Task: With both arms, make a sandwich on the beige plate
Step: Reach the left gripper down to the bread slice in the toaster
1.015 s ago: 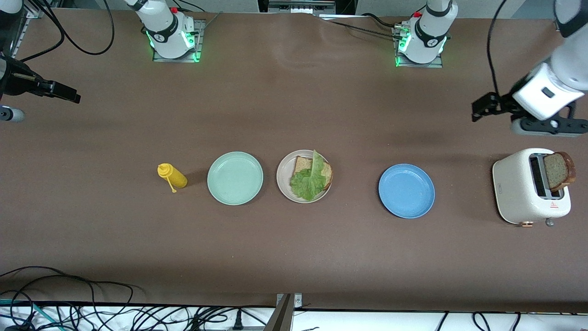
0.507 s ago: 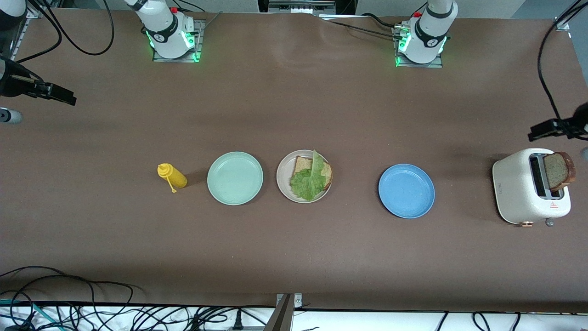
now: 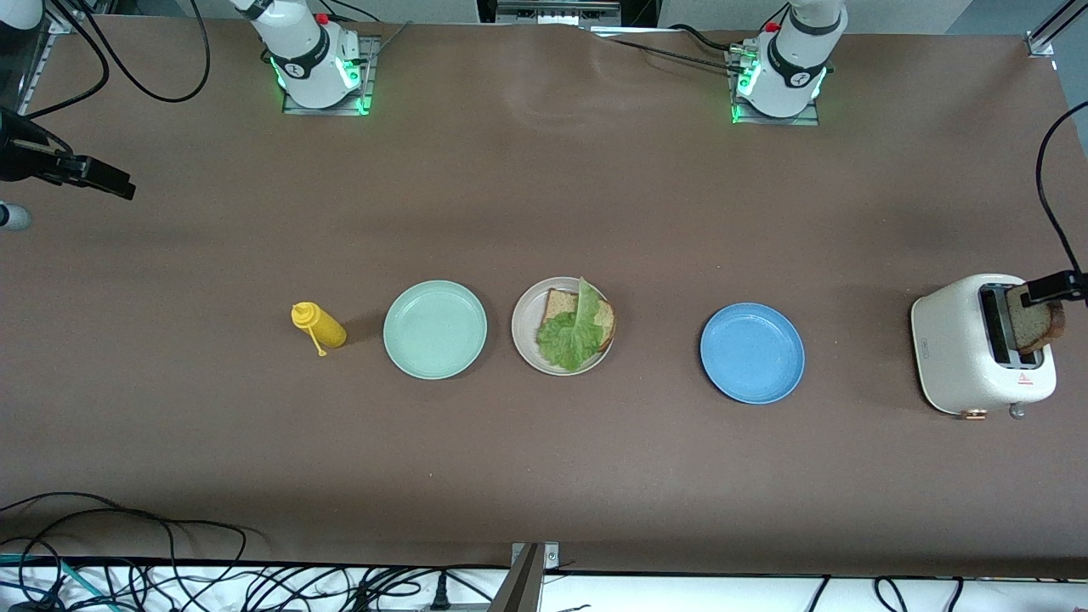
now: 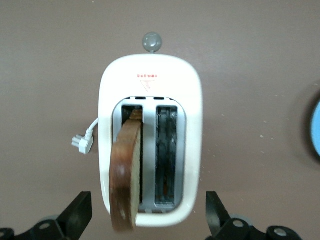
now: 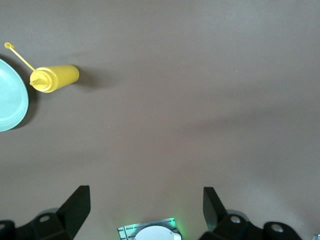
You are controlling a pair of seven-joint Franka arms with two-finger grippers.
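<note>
My left gripper should first lower about 3 cm and move about 3 cm to the left and then close on the bread slice [image 4: 123, 212], because the slice is still below its fingers and left of the middle between them.
The beige plate [image 3: 522, 331] lies mid-table and carries one brown bread slice [image 3: 604, 317] with a green lettuce leaf [image 3: 568, 337] on top. A second bread slice [image 3: 1039, 326] [image 4: 125, 180] stands tilted in one slot of the white toaster [image 3: 969, 357] [image 4: 150, 100] at the left arm's end of the table. My left gripper [image 3: 1052, 289] [image 4: 147, 200] hangs open over the toaster, its fingers [image 4: 77, 215] well apart on either side of it, touching nothing. My right gripper [image 3: 106, 180] [image 5: 145, 195] waits open over bare table at the right arm's end.
A blue plate [image 3: 752, 353] lies between the beige plate and the toaster. A mint-green plate [image 3: 435, 329] [image 5: 10, 97] and a yellow squeeze bottle [image 3: 319, 325] [image 5: 55, 78] lie toward the right arm's end. Cables [image 3: 170, 578] run along the table's near edge.
The left arm has swung from beside the toaster to over it, and most of it has left the front view. The right gripper has drawn slightly toward its table end.
</note>
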